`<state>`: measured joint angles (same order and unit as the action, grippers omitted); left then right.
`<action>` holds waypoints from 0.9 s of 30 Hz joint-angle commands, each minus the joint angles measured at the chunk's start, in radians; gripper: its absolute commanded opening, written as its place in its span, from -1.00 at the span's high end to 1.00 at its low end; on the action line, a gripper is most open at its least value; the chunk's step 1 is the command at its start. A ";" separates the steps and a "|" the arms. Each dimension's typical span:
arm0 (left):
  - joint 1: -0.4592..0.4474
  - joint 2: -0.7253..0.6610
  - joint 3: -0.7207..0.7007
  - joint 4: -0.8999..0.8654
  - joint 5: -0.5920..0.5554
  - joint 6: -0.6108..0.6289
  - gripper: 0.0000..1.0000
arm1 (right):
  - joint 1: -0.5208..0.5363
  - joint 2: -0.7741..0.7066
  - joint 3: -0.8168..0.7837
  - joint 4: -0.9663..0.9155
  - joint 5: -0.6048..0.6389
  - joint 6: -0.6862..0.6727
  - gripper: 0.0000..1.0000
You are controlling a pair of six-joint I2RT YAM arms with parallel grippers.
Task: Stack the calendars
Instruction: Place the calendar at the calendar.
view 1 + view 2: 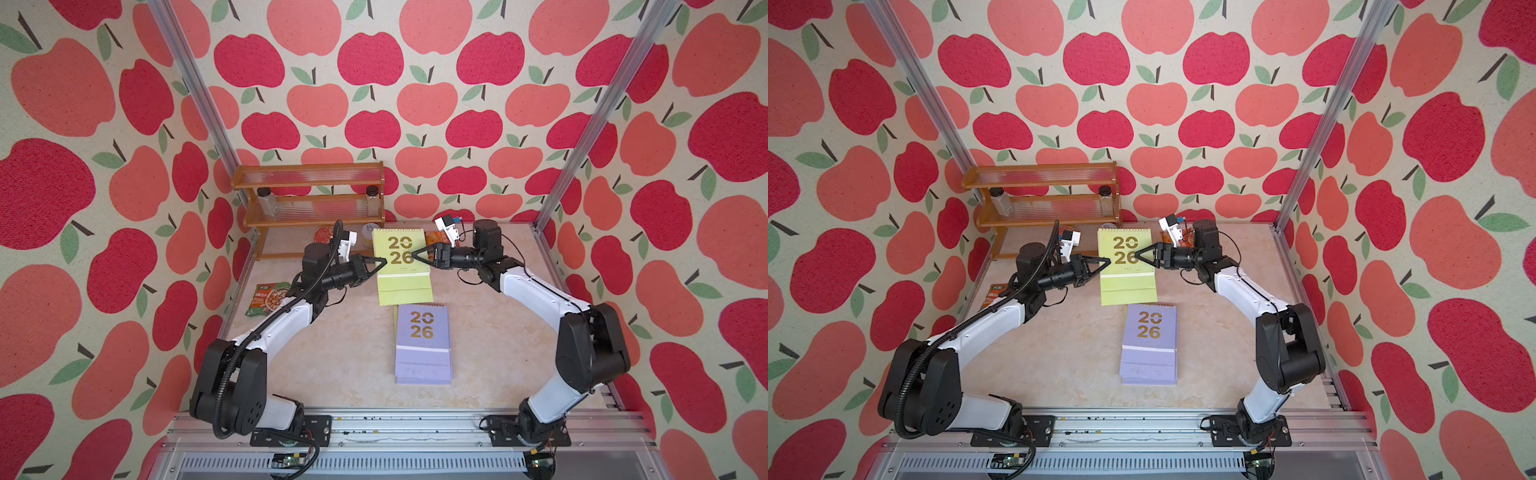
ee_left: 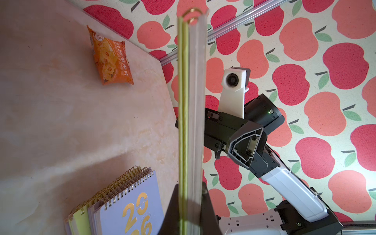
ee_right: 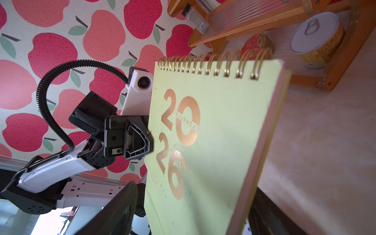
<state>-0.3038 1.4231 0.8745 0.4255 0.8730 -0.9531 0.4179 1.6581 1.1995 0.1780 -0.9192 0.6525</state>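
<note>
The right gripper grabs the yellow-green calendar's free side edge, opposite my left gripper, next. Then the calendar goes onto the pile with its cover out.
A yellow-green calendar (image 1: 401, 266) (image 1: 1126, 270) with a gold "2026" cover is held at a slant above the table, ringed edge up, behind the pile. My left gripper (image 1: 384, 262) (image 2: 190, 189) is shut on its left edge; the left wrist view shows the calendar edge-on (image 2: 191, 101) between the fingers. My right gripper (image 1: 415, 254) (image 3: 193, 213) is open at the opposite edge, one finger on each side of the cover (image 3: 213, 142), with a gap on the cover side. A pile of calendars with a lavender one on top (image 1: 423, 340) (image 1: 1150, 345) (image 2: 130, 203) lies nearer the front. A yellow-green edge (image 2: 80, 219) shows lower in the pile.
A wooden rack (image 1: 309, 199) with two jars and cans (image 3: 317, 38) stands at the back left. A green snack packet (image 1: 268, 297) lies by the left wall, under my left arm. An orange packet (image 2: 110, 59) lies at the back, behind my right gripper.
</note>
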 commanded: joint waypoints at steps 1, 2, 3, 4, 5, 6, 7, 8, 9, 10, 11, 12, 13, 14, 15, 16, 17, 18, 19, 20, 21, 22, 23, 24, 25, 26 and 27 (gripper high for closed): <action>-0.009 -0.005 0.047 0.089 0.039 -0.011 1.00 | -0.004 -0.024 -0.014 0.047 -0.019 0.021 -0.61; -0.010 -0.006 0.047 0.087 0.039 -0.009 1.00 | -0.003 -0.027 -0.015 0.048 -0.018 0.019 -0.57; -0.009 -0.007 0.047 0.084 0.041 -0.006 1.00 | -0.003 -0.031 -0.017 0.049 -0.016 0.018 -0.51; -0.009 -0.008 0.045 0.078 0.039 -0.003 1.00 | -0.004 -0.034 -0.019 0.049 -0.015 0.017 -0.38; -0.010 -0.010 0.046 0.074 0.039 0.001 1.00 | -0.005 -0.037 -0.022 0.052 -0.014 0.017 -0.18; -0.010 -0.009 0.045 0.068 0.040 0.005 1.00 | -0.005 -0.043 -0.026 0.055 -0.011 0.018 0.14; -0.009 -0.010 0.045 0.062 0.040 0.008 1.00 | -0.006 -0.048 -0.030 0.057 -0.009 0.019 0.43; -0.011 -0.010 0.045 0.057 0.036 0.010 1.00 | -0.008 -0.051 -0.034 0.058 -0.007 0.019 0.59; -0.010 -0.010 0.044 0.054 0.035 0.013 1.00 | -0.007 -0.056 -0.038 0.060 -0.007 0.020 0.73; -0.010 -0.009 0.043 0.050 0.033 0.015 1.00 | -0.007 -0.058 -0.043 0.060 -0.008 0.020 0.82; -0.010 -0.006 0.043 0.047 0.032 0.016 1.00 | -0.008 -0.061 -0.046 0.061 -0.009 0.021 0.90; -0.011 -0.006 0.043 0.043 0.031 0.018 0.94 | -0.008 -0.065 -0.049 0.064 -0.010 0.024 0.98; -0.011 -0.002 0.042 0.040 0.027 0.020 0.87 | -0.009 -0.069 -0.054 0.066 -0.009 0.026 1.00; -0.011 -0.001 0.043 0.039 0.025 0.020 0.78 | -0.008 -0.073 -0.057 0.066 -0.007 0.027 1.00; -0.011 0.002 0.043 0.038 0.024 0.022 0.72 | -0.011 -0.080 -0.060 0.067 -0.006 0.027 1.00; -0.011 0.004 0.042 0.038 0.024 0.022 0.69 | -0.010 -0.083 -0.060 0.066 -0.006 0.025 1.00; -0.011 0.006 0.043 0.036 0.024 0.022 0.65 | -0.010 -0.088 -0.060 0.065 -0.007 0.026 1.00; -0.011 0.007 0.044 0.035 0.023 0.022 0.58 | -0.010 -0.092 -0.060 0.062 -0.007 0.026 1.00; -0.011 0.008 0.046 0.034 0.023 0.023 0.52 | -0.012 -0.095 -0.061 0.061 -0.006 0.027 1.00; -0.011 0.010 0.046 0.030 0.021 0.024 0.47 | -0.012 -0.098 -0.062 0.059 -0.005 0.026 1.00; -0.011 0.009 0.045 0.029 0.020 0.025 0.37 | -0.013 -0.102 -0.064 0.057 -0.004 0.024 1.00; -0.010 0.007 0.046 0.025 0.015 0.026 0.22 | -0.015 -0.105 -0.067 0.057 -0.002 0.024 1.00; -0.009 0.004 0.044 0.019 0.013 0.029 0.11 | -0.017 -0.109 -0.069 0.055 -0.003 0.024 1.00; -0.007 0.001 0.044 0.012 0.011 0.034 0.01 | -0.020 -0.115 -0.072 0.053 -0.003 0.024 1.00; -0.004 -0.004 0.045 0.000 0.009 0.041 -0.07 | -0.024 -0.121 -0.076 0.049 -0.003 0.024 1.00; 0.000 -0.010 0.046 -0.012 0.009 0.048 -0.14 | -0.028 -0.127 -0.079 0.041 -0.003 0.024 1.00; 0.008 -0.020 0.048 -0.026 0.009 0.056 -0.17 | -0.034 -0.138 -0.084 0.031 -0.003 0.024 1.00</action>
<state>-0.3080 1.4330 0.8856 0.4141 0.8810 -0.9226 0.3992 1.5742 1.1297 0.2245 -0.9325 0.7048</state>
